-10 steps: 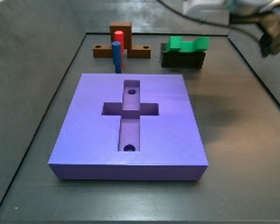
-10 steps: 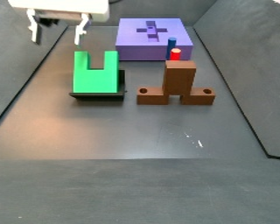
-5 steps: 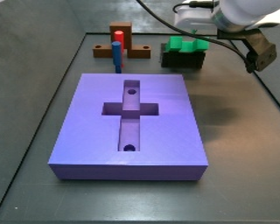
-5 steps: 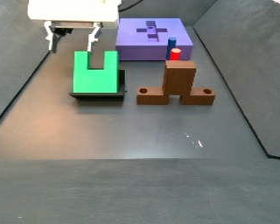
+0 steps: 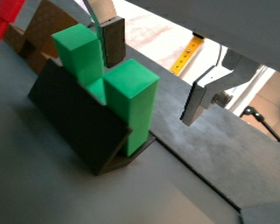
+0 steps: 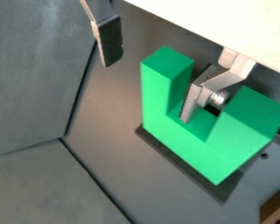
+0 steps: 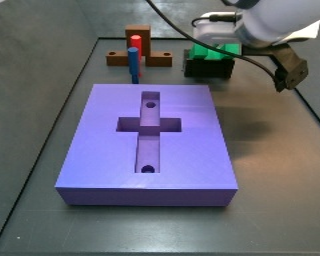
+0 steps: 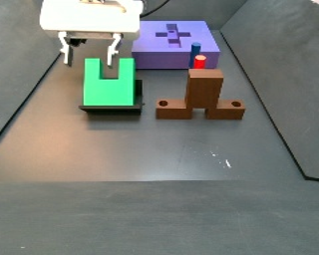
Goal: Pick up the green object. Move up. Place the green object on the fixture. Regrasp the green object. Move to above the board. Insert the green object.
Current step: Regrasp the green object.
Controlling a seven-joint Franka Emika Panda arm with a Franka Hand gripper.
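My gripper is going to lift the green object out of the dark fixture (image 5: 73, 122), so it should grab one upright prong (image 5: 132, 92) next.
The green object (image 8: 108, 86) stands on the dark fixture (image 8: 109, 109) with its two prongs pointing up. My gripper (image 8: 92, 53) is open and hangs low over it, straddling one prong. In both wrist views one dark pad (image 6: 108, 40) sits outside that prong (image 6: 166, 77), while the other finger (image 6: 208, 91) is in the notch. No pad touches the green object (image 5: 125, 87), whose fixture (image 5: 73, 122) shows dark beneath it. The purple board (image 7: 149, 140) lies apart, its cross slot empty. In a side view the arm hides part of the green object (image 7: 210, 50).
An orange-brown stand (image 8: 199, 98) sits beside the fixture, with a red peg (image 8: 199, 62) behind it. A blue cylinder (image 7: 132, 64) stands near the stand (image 7: 143, 42). Raised dark walls border the floor on both sides.
The gripper has come across from the side and down onto the green object; its fingers now straddle one prong. The green object and the board have not moved.
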